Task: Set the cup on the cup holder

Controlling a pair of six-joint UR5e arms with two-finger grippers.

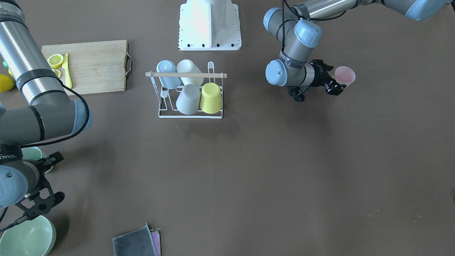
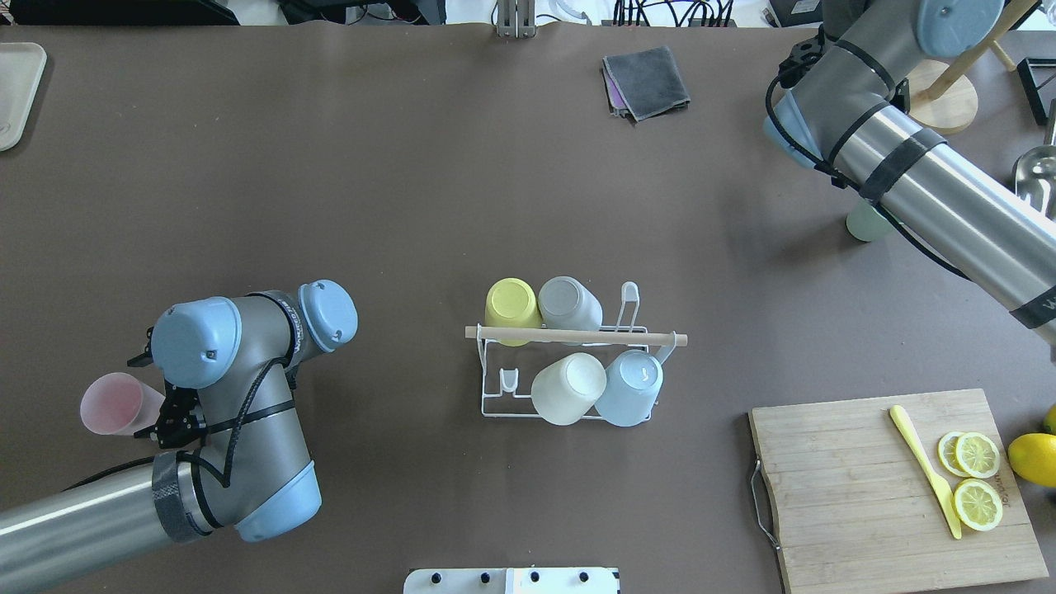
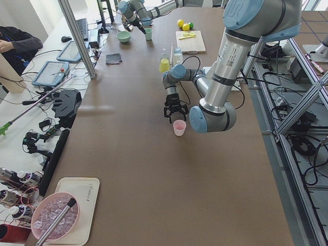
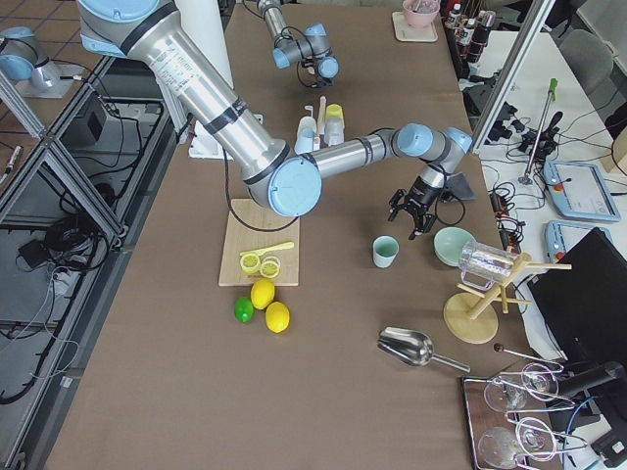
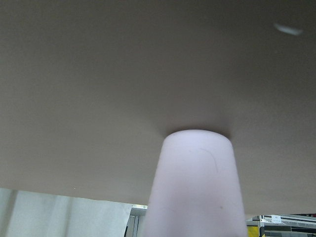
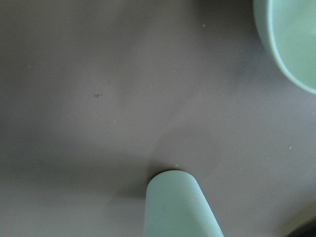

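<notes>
I will grab the pink cup around its body with my left gripper next. My left gripper will then put the pink cup on the cup holder.
The white wire cup holder with its wooden dowel stands mid-table and holds several upturned cups: blue, white, grey and yellow. A pink cup stands upright on the table at my left; it also shows in the overhead view. My left gripper is open, level with the cup, with its fingers beside it. The left wrist view shows the pink cup close and centred. My right gripper is open above a pale green cup, which also shows in the right wrist view.
A green bowl sits next to the green cup. A wooden cutting board carries lemon slices and a yellow knife, with whole lemons beside it. A folded grey cloth lies at the far edge. The robot base is behind the rack.
</notes>
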